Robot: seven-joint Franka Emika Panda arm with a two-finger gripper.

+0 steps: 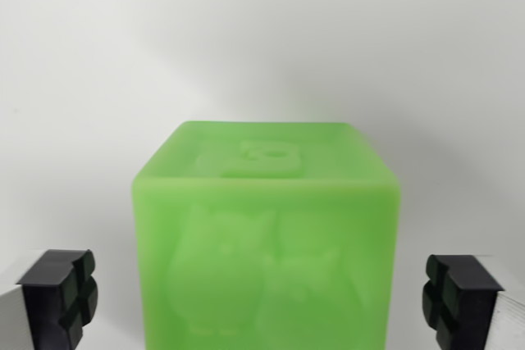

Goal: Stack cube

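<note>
I should grab the green cube point(264, 239) by its two opposite sides next, to stack it on another cube.
A translucent green cube point(264, 239) fills the lower middle of the wrist view, with a raised letter on its top face and embossed animal figures on the side facing me. My gripper point(262, 297) is open, and the cube stands between its two black fingertips point(59, 294), one at each lower corner of the view. A clear gap shows between each pad and the cube's sides, so neither touches it. The cube's underside is cut off by the bottom edge of the view.
A plain white surface point(262, 47) lies behind and around the cube, with a soft shadow to the cube's upper right.
</note>
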